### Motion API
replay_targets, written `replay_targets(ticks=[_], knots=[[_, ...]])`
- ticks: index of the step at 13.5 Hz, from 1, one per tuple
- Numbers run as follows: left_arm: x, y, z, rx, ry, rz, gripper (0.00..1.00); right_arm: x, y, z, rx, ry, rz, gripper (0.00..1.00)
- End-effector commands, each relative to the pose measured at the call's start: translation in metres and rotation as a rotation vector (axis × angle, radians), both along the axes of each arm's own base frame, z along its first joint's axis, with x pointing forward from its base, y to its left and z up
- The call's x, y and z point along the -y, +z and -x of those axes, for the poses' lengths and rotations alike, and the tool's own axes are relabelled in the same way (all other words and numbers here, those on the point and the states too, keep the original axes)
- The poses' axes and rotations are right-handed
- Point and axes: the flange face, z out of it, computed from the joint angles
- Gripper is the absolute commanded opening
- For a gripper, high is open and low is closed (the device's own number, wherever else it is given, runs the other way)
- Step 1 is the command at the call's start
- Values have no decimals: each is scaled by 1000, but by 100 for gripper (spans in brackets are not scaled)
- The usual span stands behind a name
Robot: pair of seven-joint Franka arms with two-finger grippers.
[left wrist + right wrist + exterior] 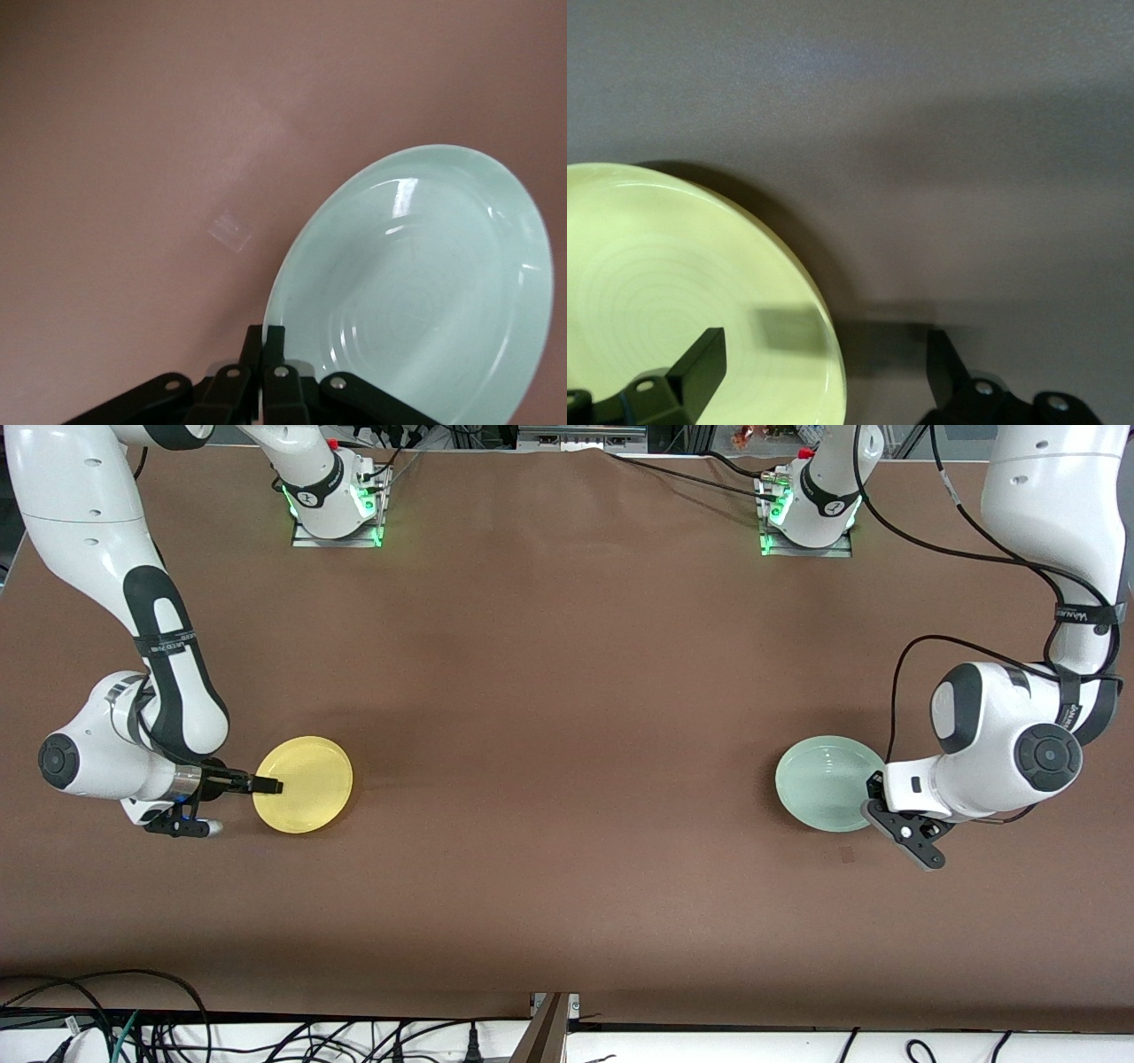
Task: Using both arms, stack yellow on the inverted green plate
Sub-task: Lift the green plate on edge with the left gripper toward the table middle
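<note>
I should close my right gripper now. Closing now would hold the yellow plate. My fingers are on both sides of the yellow plate's rim, with the outer one down at its shadow on the tabletop.
The yellow plate lies on the brown table toward the right arm's end. My right gripper is open at its rim. In the right wrist view one finger is over the yellow plate and the other is off it, with the gripper's middle at the rim. The pale green plate sits hollow side up toward the left arm's end. My left gripper is at its edge. In the left wrist view the left gripper is shut on the green plate's rim.
The two arm bases stand at the table's edge farthest from the front camera. A small clear patch of tape lies on the table near the green plate. Cables hang at the edge nearest the front camera.
</note>
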Motion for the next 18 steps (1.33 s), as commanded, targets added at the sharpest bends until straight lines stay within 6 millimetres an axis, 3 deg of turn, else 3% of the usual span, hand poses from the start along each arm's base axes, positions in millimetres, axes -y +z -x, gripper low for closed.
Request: replay_targets(ticks=[1,2,3,5,10,13,15,18], knots=[[35,34,-5,-13,-37,-141,0,0,1,2,14,-14,-15,66],[46,40,0,-29,-5,-156,0,-2,2,1,14,-15,-16,40],[68,41,5,-37,-12,-202,0,-3,3,1,11,-16,-18,22],[117,44,18,-14,-49,-340,0,-7,4,1,7,-14,-23,0],[258,36,86,112,77,-650,0,-10,9,0,2,1,-30,0],[315,13,123,236,185,-767,0,-16,13,-3,9,14,-34,0],[350,-17,152,352,240,-869,0,-16,16,-3,2,21,-36,0],[383,-57,184,506,285,-964,0,-19,26,-4,6,28,-41,0]])
